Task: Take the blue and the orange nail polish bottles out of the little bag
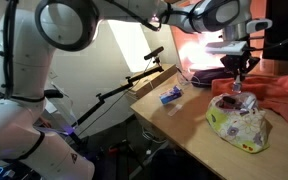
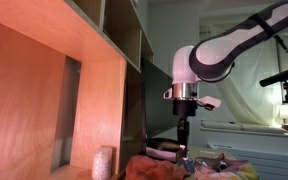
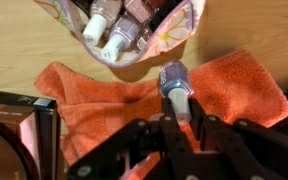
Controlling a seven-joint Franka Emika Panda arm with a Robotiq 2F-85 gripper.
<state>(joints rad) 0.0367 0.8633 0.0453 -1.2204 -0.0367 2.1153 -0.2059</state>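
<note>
My gripper should keep holding the bottle and move about 6 cm across, farther over the orange-red cloth (image 3: 94, 95), before it lets go: the bottle's bluish lower end (image 3: 173, 74) hangs up near the bag's rim.
My gripper (image 3: 180, 103) is shut on the white cap of a small nail polish bottle (image 3: 172, 75) with a bluish body, held over the orange-red cloth (image 3: 94, 95). The little bag (image 3: 174, 35), pale with a pinkish flower pattern, lies open at the top of the wrist view. Several white-capped bottles (image 3: 112, 42) rest inside it. In an exterior view the gripper (image 1: 242, 72) hangs above the cloth behind the bag (image 1: 239, 120) on the wooden table (image 1: 189, 125). A small blue object (image 1: 171, 96) lies on the table away from the bag. I see no orange bottle clearly.
A flat dark case (image 3: 14, 125) lies open beside the cloth. The cloth (image 1: 284, 95) spreads behind the bag. The table's front edge (image 1: 169, 130) drops off near the bag. Wooden shelving (image 2: 74, 80) stands to one side, with a white roll (image 2: 103, 160) at its foot.
</note>
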